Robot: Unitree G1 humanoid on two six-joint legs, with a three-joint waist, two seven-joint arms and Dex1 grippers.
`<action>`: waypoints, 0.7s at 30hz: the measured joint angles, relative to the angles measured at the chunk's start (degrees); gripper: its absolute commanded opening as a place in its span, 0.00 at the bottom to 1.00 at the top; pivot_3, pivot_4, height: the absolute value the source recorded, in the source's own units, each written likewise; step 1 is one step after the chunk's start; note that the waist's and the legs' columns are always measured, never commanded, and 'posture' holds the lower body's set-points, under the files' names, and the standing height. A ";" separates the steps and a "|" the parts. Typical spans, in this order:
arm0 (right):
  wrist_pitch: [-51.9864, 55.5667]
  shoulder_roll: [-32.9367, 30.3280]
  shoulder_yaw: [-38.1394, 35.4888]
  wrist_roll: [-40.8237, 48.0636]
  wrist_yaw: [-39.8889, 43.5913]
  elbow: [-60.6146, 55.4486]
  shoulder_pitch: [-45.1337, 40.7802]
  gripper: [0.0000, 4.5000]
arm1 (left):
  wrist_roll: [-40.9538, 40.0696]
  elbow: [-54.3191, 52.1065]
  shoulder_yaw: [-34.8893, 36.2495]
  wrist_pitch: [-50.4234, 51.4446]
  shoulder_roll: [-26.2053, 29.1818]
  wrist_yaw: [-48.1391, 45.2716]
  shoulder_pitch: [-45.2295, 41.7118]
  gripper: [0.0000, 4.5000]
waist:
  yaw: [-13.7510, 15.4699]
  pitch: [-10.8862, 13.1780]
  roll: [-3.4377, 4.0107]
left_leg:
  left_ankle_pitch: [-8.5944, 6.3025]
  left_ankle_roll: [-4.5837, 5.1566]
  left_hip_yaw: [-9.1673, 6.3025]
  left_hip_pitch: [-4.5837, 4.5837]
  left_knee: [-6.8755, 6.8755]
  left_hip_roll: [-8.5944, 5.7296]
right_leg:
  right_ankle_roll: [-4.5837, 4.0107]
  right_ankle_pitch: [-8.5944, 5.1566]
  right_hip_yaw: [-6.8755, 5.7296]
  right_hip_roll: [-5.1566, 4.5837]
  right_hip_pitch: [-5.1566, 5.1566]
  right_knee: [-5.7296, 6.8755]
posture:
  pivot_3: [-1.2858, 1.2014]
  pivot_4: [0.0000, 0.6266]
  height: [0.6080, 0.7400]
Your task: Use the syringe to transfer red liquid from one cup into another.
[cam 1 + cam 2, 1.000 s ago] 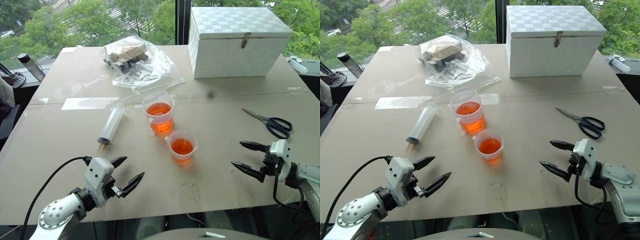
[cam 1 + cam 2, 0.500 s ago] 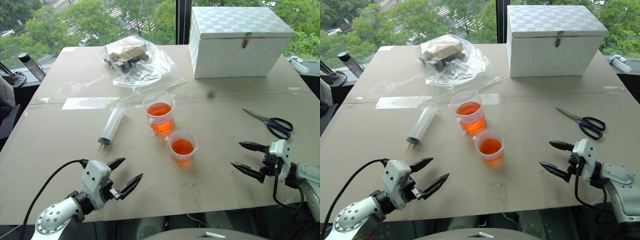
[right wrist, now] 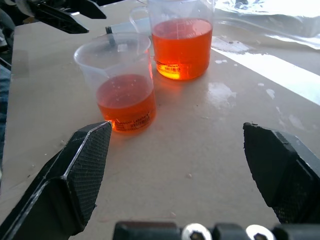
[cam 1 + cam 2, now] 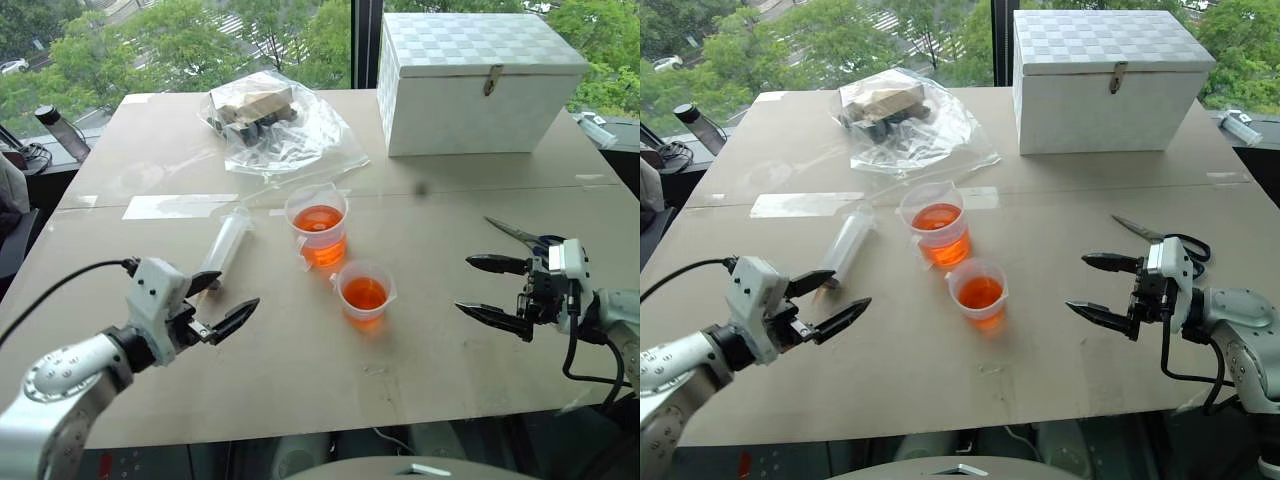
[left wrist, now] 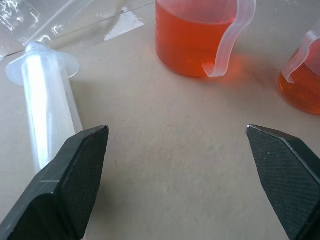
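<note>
I should grab the syringe (image 4: pixel 228 243) next with my left gripper by its body (image 4: pixel 227 250), close to the middle of its length, because it stretches long across the table.
The syringe (image 4: pixel 228 243) lies flat on the table left of the cups, its tip end hidden behind a finger of my left gripper. The taller cup (image 4: pixel 320 226) and the shorter cup (image 4: pixel 364 291) both hold orange-red liquid (image 3: pixel 180 47) and stand close together mid-table. My left gripper (image 4: pixel 238 288) hovers open just in front of the syringe (image 5: pixel 45 115), empty, pointing toward the cups. To the right of the shorter cup (image 3: pixel 120 85), my right gripper (image 4: pixel 463 285) hangs open and empty, aimed at it.
A white latched box (image 4: pixel 480 85) stands at the back right. A clear plastic bag (image 4: pixel 270 120) with dark items lies at the back middle. Scissors (image 4: pixel 512 232) lie behind my right gripper. A tape strip (image 4: pixel 180 207) sits beyond the syringe.
Both grippers have risen from the table's front edge. The left one moved up to the syringe's tip end; the right one now covers the scissors' handles. Both stayed open.
</note>
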 measured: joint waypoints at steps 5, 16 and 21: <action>4.43 -1.43 -0.30 3.46 -0.21 -2.35 -6.91 0.99 | -2.85 5.15 -1.45 17.10 17.71 -0.30 -13.47 1.00 | 0.09 0.14 -0.05 | 0.01 -0.02 -0.06 -0.04 0.02 -0.04 | 0.00 0.00 -0.07 0.02 -0.01 0.01 | 0.52 0.24 1.00; 8.18 0.84 2.91 4.93 -4.28 -7.53 -17.12 0.99 | -2.25 24.79 -24.49 49.17 11.02 11.62 -54.12 1.00 | -0.05 0.33 -0.19 | 0.17 -0.27 0.02 -0.16 0.10 -0.08 | 0.06 0.00 0.05 0.18 -0.22 0.22 | 0.52 0.24 1.00; 16.46 2.37 3.69 10.70 -12.69 -10.16 -22.71 0.99 | 3.20 36.70 -34.41 49.98 6.65 15.32 -62.71 1.00 | -0.14 0.37 -0.39 | 0.23 -0.37 0.06 -0.36 0.15 -0.08 | 0.06 0.00 0.13 0.17 -0.57 0.50 | 0.52 0.24 1.00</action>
